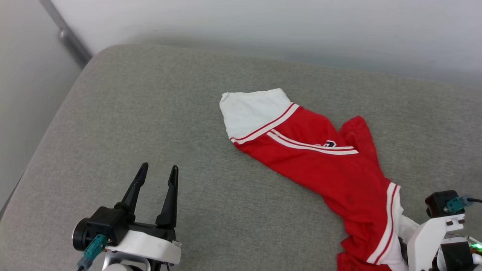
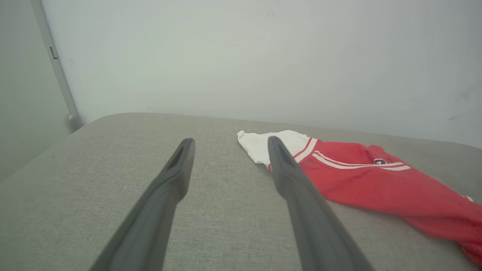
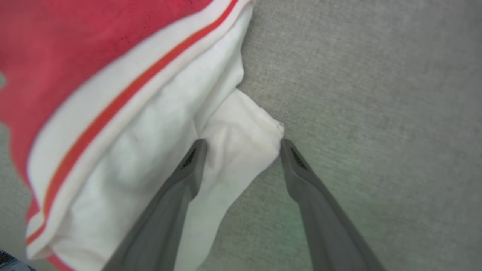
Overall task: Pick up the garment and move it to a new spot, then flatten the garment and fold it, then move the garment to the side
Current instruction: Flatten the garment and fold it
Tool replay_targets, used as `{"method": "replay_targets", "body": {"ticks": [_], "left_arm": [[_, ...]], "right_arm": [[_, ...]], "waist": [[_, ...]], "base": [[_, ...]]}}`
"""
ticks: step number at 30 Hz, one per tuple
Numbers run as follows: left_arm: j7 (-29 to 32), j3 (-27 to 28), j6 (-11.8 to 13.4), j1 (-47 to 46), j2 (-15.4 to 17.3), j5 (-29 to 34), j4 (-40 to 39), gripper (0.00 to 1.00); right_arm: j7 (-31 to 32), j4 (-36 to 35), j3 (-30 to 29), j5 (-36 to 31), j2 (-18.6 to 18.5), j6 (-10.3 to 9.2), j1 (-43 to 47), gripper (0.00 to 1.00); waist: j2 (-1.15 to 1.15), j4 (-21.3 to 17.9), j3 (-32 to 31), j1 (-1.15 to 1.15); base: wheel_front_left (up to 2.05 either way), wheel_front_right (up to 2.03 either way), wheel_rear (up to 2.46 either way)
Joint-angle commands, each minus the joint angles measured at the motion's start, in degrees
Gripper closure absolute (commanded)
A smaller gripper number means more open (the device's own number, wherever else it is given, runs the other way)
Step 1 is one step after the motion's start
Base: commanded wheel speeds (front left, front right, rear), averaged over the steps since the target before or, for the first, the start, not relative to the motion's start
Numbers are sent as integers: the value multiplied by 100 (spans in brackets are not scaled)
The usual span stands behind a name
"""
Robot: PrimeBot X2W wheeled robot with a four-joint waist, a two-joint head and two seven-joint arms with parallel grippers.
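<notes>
The white sleeve [image 1: 255, 111] lies flat and its hem corner [image 1: 224, 95] is curled up. My left gripper should grab the garment by that hem corner next.
The garment [image 1: 324, 165], a red shirt with white sleeves and striped trim, lies crumpled in a diagonal band across the grey cushion [image 1: 158, 113], one white sleeve at its far left end. My left gripper [image 1: 158, 171] stands open at the lower left, well clear of the cloth; in its wrist view the garment [image 2: 369, 180] lies ahead to the right of the open left gripper [image 2: 229, 145]. In the right wrist view my right gripper [image 3: 243, 145] is open, its fingers straddling the tip of the near white sleeve of the garment [image 3: 233, 135]. The right arm's wrist [image 1: 437, 233] shows at the lower right.
A pale wall [image 1: 263, 26] runs behind the cushion, and a grey rail [image 1: 64, 34] slants down at the far left. The cushion's left edge drops away beside my left arm. Bare fabric spreads left of the garment.
</notes>
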Motion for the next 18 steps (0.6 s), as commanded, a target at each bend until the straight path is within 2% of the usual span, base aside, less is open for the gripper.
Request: {"method": "replay_targets", "body": {"ticks": [1,5,6,7,8,12,18], "left_arm": [[-15,23,-10,-80,-16,19,8,0],[-15,26,-38,-134,-64,64,12,0],[-15,40,-42,-149,-73,80,10,0],[-15,49,-46,-153,-83,102,11,0],[-15,53,-44,-155,-91,110,13,0],[-15,110,-48,-102,-83,148,39,0],[-15,195,-51,-7,-58,161,24,0]], "right_arm": [[32,75,-4,4,-4,-3,-63,0],[-23,516,77,-19,21,-3,32,0],[-23,641,122,47,46,-3,53,11],[-53,735,155,97,70,-3,46,64],[-111,802,158,100,42,-2,22,100],[-294,896,43,-75,-197,-5,-34,100],[-454,648,-187,-63,-611,-7,-77,100]], "waist": [[0,159,131,0],[0,325,230,0],[0,345,247,0],[0,354,258,0],[0,358,265,0],[0,276,191,0],[0,-48,-11,0]], "base": [[0,0,0],[0,0,0],[0,0,0],[0,0,0],[0,0,0],[0,0,0],[0,0,0]]}}
